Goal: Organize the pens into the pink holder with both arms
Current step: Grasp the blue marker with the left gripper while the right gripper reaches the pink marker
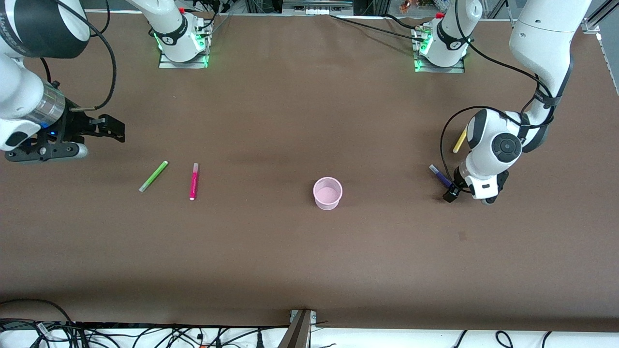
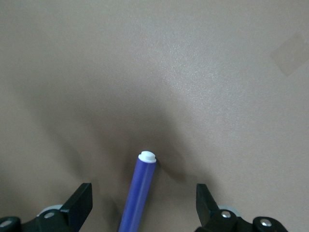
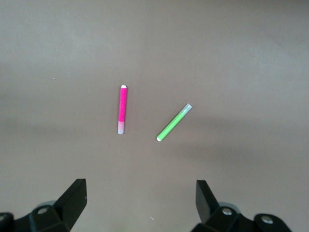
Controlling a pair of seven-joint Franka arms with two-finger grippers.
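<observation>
The dark purple pen is to go in the pink holder, so the left gripper will next grab it by its body near the pen's white tip (image 2: 138, 198).
The pink holder (image 1: 328, 203) stands upright near the middle of the table, with nothing in it. The lime green pen (image 1: 154, 176) and the magenta pen (image 1: 194, 181) lie toward the right arm's end; both also show in the right wrist view, green (image 3: 174, 123) and magenta (image 3: 122, 109). My right gripper (image 1: 115, 131) (image 3: 140, 193) is open and empty, up over the table near them. The dark purple pen (image 1: 439, 175) (image 2: 140, 193) lies between the open fingers of my left gripper (image 1: 453, 192) (image 2: 144, 203), which is low at the table. The yellow pen (image 1: 459, 140) lies partly hidden by the left arm.
The two arm bases (image 1: 183, 43) (image 1: 440, 48) stand at the table's back edge. A small darker patch (image 1: 462, 235) (image 2: 289, 53) marks the table nearer the camera than the left gripper. Cables and a metal bracket (image 1: 302, 321) run along the front edge.
</observation>
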